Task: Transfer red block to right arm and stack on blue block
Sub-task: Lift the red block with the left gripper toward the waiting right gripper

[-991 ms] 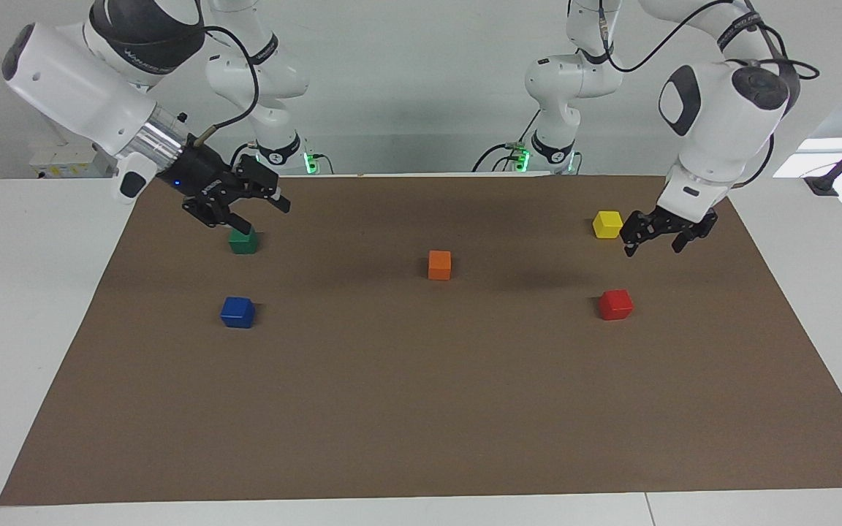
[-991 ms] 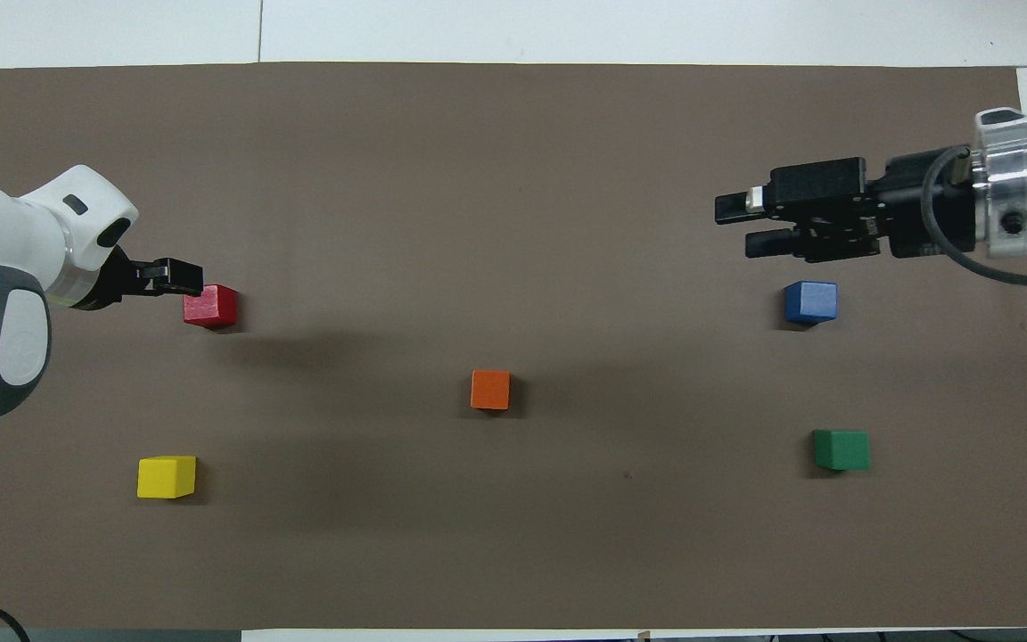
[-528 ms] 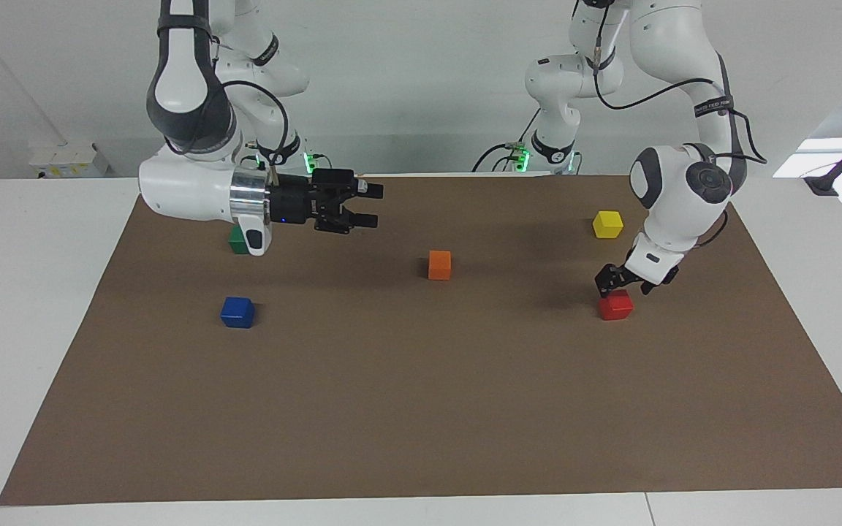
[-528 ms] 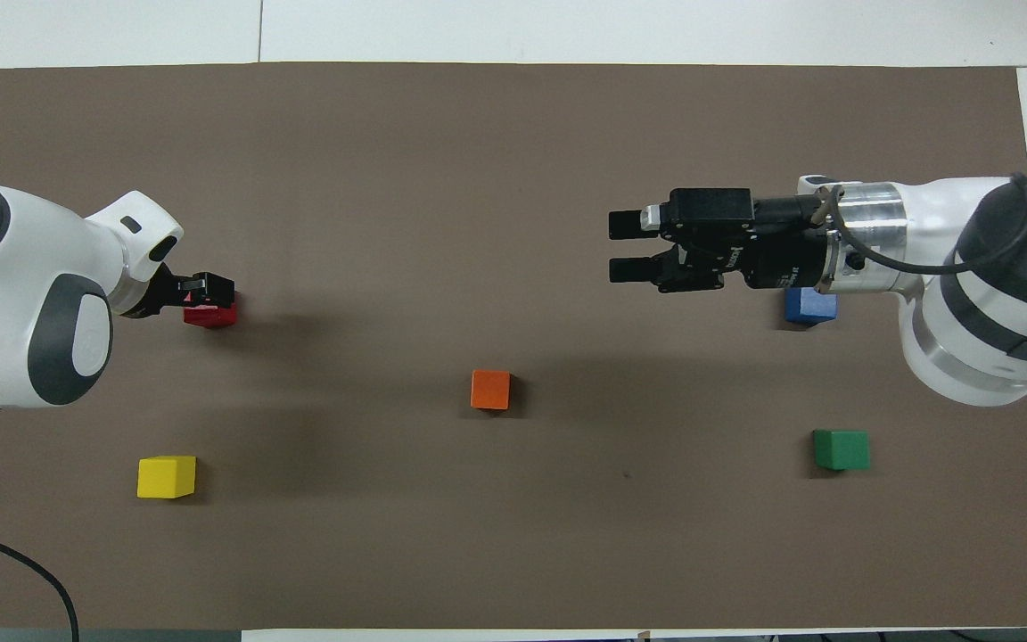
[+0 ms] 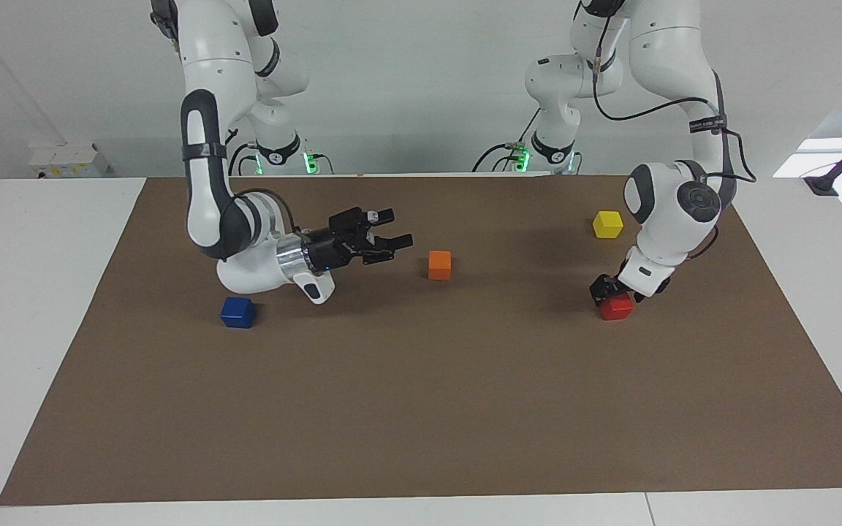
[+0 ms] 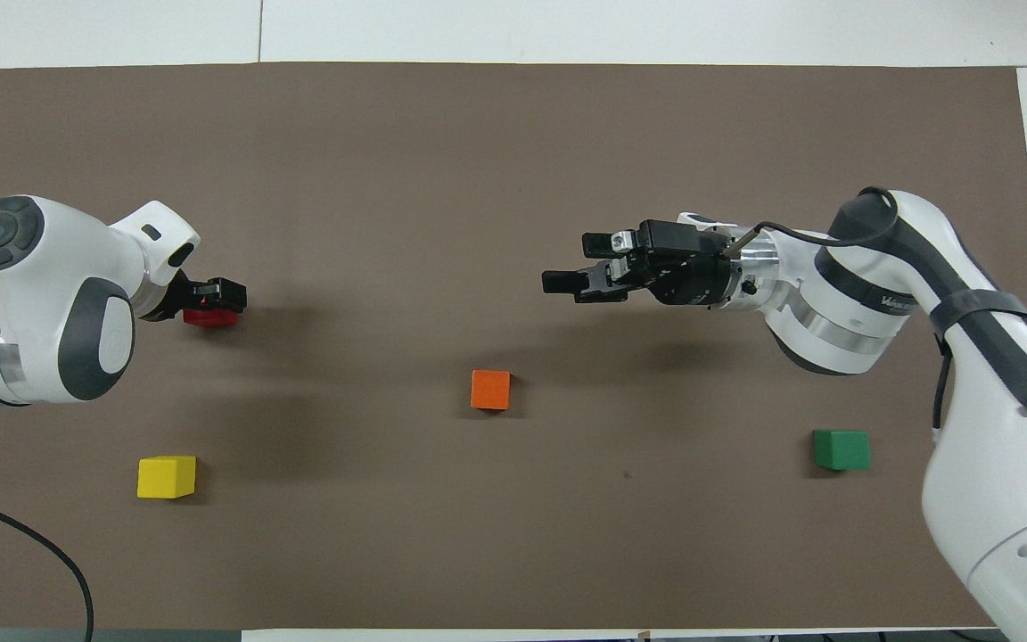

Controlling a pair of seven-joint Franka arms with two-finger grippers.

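Note:
The fingers of my left gripper reach down on either side of the red block (image 6: 210, 317), so closing now would catch the block.
The red block (image 5: 617, 307) rests on the brown mat toward the left arm's end; it also shows in the overhead view (image 6: 203, 316). My left gripper (image 5: 613, 290) is lowered right onto it (image 6: 217, 296), covering its top. The blue block (image 5: 237, 312) sits on the mat toward the right arm's end, beside the right arm's wrist; in the overhead view that arm hides it. My right gripper (image 5: 394, 228) is open and empty, held level over the mat and pointing toward the left arm's end (image 6: 578, 261).
An orange block (image 5: 439, 264) sits mid-mat (image 6: 490, 390), close to the right gripper's tips. A yellow block (image 5: 607, 223) lies nearer the robots than the red one (image 6: 167, 476). A green block (image 6: 841, 448) shows only in the overhead view.
My left gripper came down straight onto the red block. My right arm swung toward mid-table and dropped lower.

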